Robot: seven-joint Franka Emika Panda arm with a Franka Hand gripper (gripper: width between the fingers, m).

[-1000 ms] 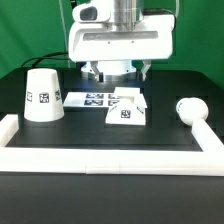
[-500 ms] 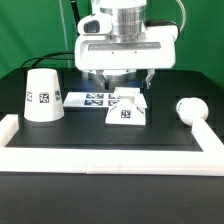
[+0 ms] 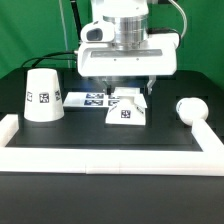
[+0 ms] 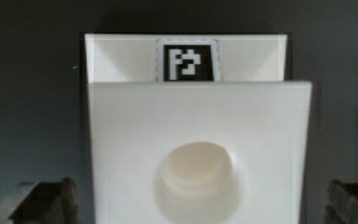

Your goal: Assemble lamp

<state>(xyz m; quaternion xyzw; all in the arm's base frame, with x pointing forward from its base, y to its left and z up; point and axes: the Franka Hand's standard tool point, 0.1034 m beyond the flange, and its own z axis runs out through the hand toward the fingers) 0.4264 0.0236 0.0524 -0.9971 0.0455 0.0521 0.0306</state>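
Observation:
My fingers are on either side of the square base in the wrist view, so it is time for my gripper to close on the base.
The small flat square base point(image 3: 126, 110) with a tag lies at the middle of the black table. In the wrist view the base point(image 4: 197, 110) fills the picture and shows a round hollow. My gripper point(image 3: 127, 92) hangs just above the base, open and empty. In the wrist view the gripper point(image 4: 197, 205) has one dark finger on each side of the base, not touching it. The cone shade point(image 3: 42, 95) stands at the exterior view's left. The round bulb point(image 3: 188, 108) lies at the exterior view's right.
The marker board point(image 3: 90, 99) lies flat just behind the base, partly under my gripper. A white raised border rail point(image 3: 100, 158) runs along the table's front and up both sides.
My gripper has come down toward the base and shifted a little to the exterior view's right. The base, shade and bulb have not moved.

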